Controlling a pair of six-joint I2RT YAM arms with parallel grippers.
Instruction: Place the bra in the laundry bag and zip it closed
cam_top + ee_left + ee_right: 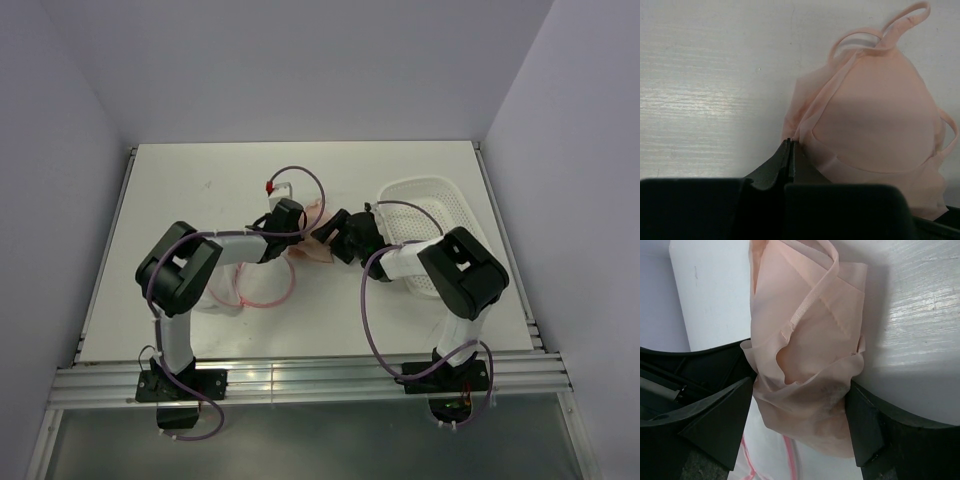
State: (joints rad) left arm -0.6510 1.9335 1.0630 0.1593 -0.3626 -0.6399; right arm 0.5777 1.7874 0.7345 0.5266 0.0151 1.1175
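Observation:
I should next grab the folded bra across one end with my right gripper, so the rest is ahead to enter the laundry bag point(262, 288).
The pale peach-pink bra point(310, 250) hangs bunched between my two grippers near the table's middle. My left gripper point(297, 232) is shut, its tips point(790, 144) pinching the edge of the bra point(875, 115) beside one cup. My right gripper point(328, 238) is open, and the folded bra point(805, 340) fills the gap between its wide-set fingers point(867, 425), resting against both. The laundry bag point(262, 288), white mesh with a pink zipper rim, lies on the table under my left forearm. Part of the bag's pink rim point(792, 455) shows below the bra.
A white perforated plastic basket point(420, 185) stands at the right rear, just behind my right arm. White walls enclose the table on three sides.

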